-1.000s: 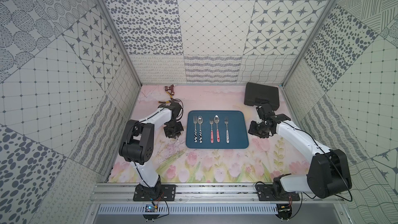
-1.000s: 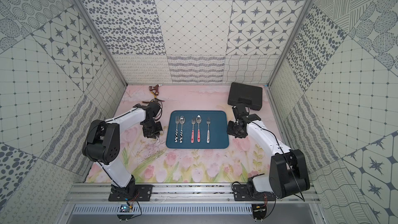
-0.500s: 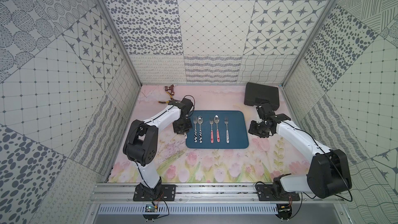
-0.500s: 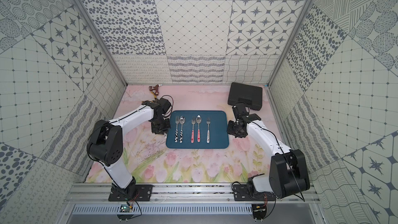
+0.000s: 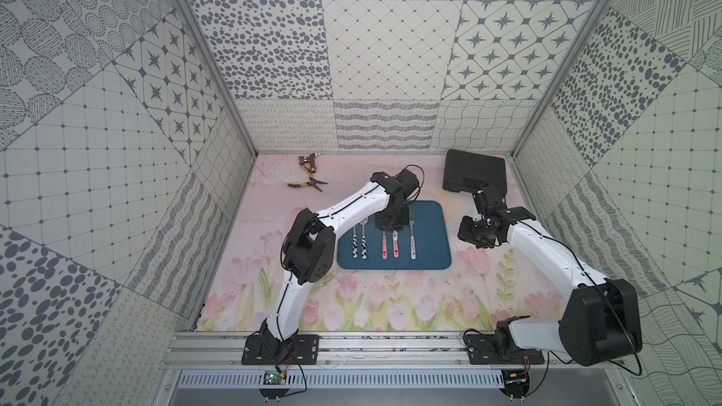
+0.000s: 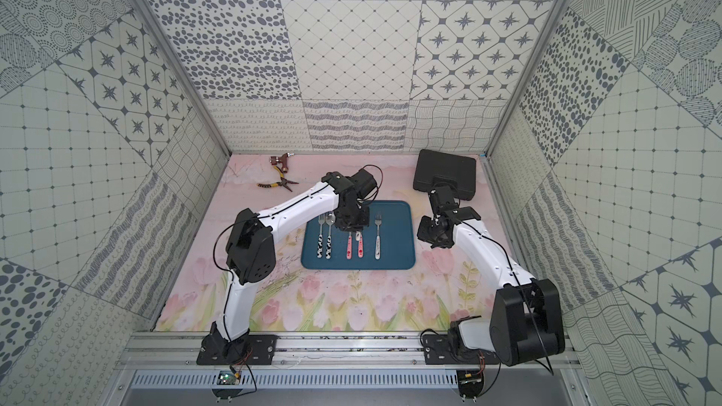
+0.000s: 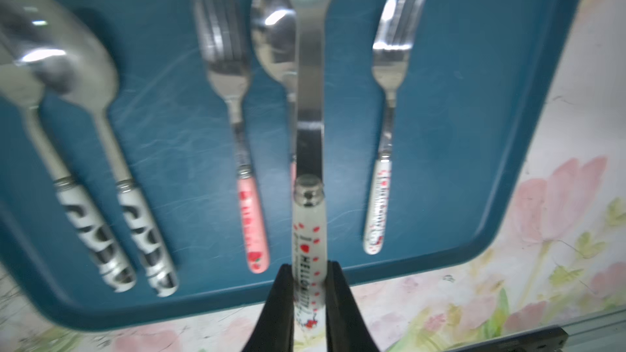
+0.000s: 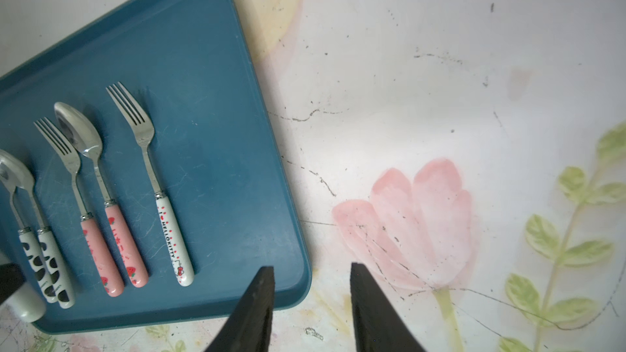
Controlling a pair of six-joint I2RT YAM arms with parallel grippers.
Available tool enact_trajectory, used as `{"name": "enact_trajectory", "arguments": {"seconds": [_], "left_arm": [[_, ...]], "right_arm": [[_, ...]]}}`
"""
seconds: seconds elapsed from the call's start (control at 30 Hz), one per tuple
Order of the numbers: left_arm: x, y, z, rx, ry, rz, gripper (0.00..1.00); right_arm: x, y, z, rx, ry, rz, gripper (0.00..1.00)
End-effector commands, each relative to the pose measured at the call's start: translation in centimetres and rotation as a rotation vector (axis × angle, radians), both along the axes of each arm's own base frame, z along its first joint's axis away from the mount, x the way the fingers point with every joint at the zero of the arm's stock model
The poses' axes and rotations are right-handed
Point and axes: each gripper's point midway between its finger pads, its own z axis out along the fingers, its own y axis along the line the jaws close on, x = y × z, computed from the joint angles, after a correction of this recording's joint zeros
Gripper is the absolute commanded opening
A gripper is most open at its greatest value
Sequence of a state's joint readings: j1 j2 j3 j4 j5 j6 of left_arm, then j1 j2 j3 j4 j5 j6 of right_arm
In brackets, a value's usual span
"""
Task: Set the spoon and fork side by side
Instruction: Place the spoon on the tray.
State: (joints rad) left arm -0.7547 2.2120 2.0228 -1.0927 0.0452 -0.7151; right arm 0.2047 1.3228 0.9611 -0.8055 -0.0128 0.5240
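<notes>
The spoon in the robot's left gripper hangs short of the tray space beyond the white-handled fork. The left gripper should shift it there before letting go.
My left gripper (image 7: 308,286) is shut on the white, red-dotted handle of a spoon (image 7: 307,231), which points away from the fingers above the blue tray (image 7: 474,130). In both top views this gripper (image 5: 390,224) (image 6: 353,224) hovers over the tray's middle. A fork (image 7: 389,96) with a matching white handle lies on the tray (image 5: 429,251) just right of the held spoon, also seen as the fork (image 8: 149,164) in the right wrist view. My right gripper (image 8: 311,272) stands open and holds nothing, over the tray's right edge (image 8: 298,265).
A pink-handled fork (image 7: 233,96) and spoon (image 7: 274,38) and a black-and-white patterned pair (image 7: 84,198) also lie on the tray. A black case (image 5: 474,169) sits at the back right; pliers (image 5: 306,184) and a brown fitting (image 5: 308,160) lie at the back left.
My left arm has swung right from beside the tray's left edge to over its middle. The right arm has shifted slightly to the right.
</notes>
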Motion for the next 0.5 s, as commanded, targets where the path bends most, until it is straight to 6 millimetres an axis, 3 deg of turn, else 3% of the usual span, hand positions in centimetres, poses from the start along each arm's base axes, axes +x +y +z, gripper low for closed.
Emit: {"name": "enact_trajectory", "arguments": {"seconds": [0.0,0.27,0.47], "left_arm": [[-2.4,-3.3,-1.0,0.019,0.105,-0.042,0.0],[-2.6,-7.0,-2.7,-0.008,0.139,-0.076,0.0],[-3.8,-7.1,-3.8,0.03,0.175,-0.058,0.0]], "right_arm": [[-0.4,-0.7,0.7,-0.003,-0.027,-0.022,0.42],[-1.4,-1.2,0.3,0.017,-0.018,-0.03,0.42],[-1.6,-1.2,0.5,0.028,-0.026,-0.025,0.42]]}}
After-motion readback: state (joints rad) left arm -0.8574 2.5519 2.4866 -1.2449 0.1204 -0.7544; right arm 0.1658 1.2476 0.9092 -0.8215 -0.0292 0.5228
